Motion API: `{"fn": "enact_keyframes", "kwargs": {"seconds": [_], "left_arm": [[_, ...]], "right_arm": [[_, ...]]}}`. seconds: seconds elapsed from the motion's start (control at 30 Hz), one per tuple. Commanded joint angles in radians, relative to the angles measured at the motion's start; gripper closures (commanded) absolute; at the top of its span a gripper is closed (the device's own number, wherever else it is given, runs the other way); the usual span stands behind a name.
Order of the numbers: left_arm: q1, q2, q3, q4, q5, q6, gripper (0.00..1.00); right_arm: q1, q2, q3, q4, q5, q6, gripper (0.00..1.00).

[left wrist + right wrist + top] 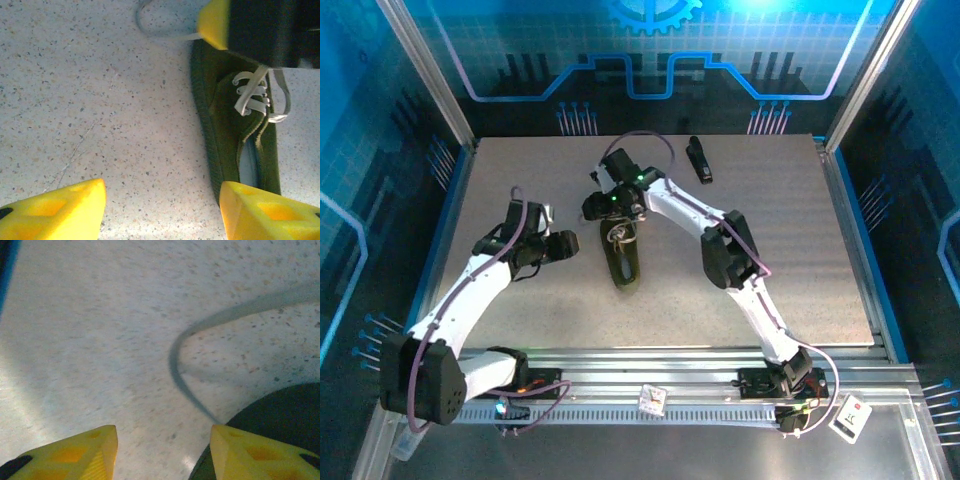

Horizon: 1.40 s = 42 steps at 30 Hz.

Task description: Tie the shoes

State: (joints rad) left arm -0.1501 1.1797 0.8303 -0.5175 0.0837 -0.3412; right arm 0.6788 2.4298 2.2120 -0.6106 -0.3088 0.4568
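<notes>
I will grab the loose lace looping away from the shoe next with my left gripper, toward the lace's loose end. The tip of the lace stays free to tuck through and tie.
The dark olive-green shoe point(624, 264) lies flat at the table's middle, its whitish-grey laces point(618, 233) loose at the far end. In the left wrist view the shoe point(227, 135) lies on the right with its crossed laces point(252, 95), and one lace loops away on the table. My left gripper point(570, 244) stands open just left of the shoe, its right fingertip point(270, 215) over the shoe's edge. My right gripper point(593, 208) hovers open over the shoe's far end. A lace strand point(186, 371) curves ahead of it, and the shoe point(285, 415) sits by its right finger. Both grippers point(162, 210) point(162, 450) hold nothing.
A small black oblong clip-like object point(699, 160) lies at the back of the table, right of the right wrist. Blue enclosure walls ring the speckled table point(800, 240). A metal rail point(650, 360) runs along the near edge by the arm bases.
</notes>
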Motion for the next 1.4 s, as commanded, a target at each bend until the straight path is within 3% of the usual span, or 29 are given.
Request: {"fn": "enact_keyframes", "kwargs": {"seconds": [0.0,0.27,0.47,0.67,1.07,1.37], "left_arm": [[0.019,0.051,0.067,0.039,0.021,0.106,0.39],[0.032,0.259,0.249,0.084,0.107,0.243,0.43],[0.030,0.590,0.606,-0.094,0.032,0.334,0.47],[0.022,0.908,0.975,-0.296,-0.005,0.323,0.52],[-0.021,1.294,1.439,-0.478,-0.083,0.372,0.52],[-0.031,1.415,1.541,-0.531,-0.065,0.355,0.52]], "right_arm": [[-0.045,-0.218,-0.109,0.148,-0.067,0.041,0.48],[-0.126,-0.437,-0.414,0.206,-0.007,0.017,0.48],[-0.141,-0.528,-0.618,0.200,0.028,-0.027,0.51],[-0.148,-0.611,-0.810,0.228,0.080,-0.041,0.54],[-0.138,-0.612,-0.910,0.262,0.106,-0.026,0.57],[-0.075,-0.603,-0.914,0.235,0.128,-0.026,0.56]]}}
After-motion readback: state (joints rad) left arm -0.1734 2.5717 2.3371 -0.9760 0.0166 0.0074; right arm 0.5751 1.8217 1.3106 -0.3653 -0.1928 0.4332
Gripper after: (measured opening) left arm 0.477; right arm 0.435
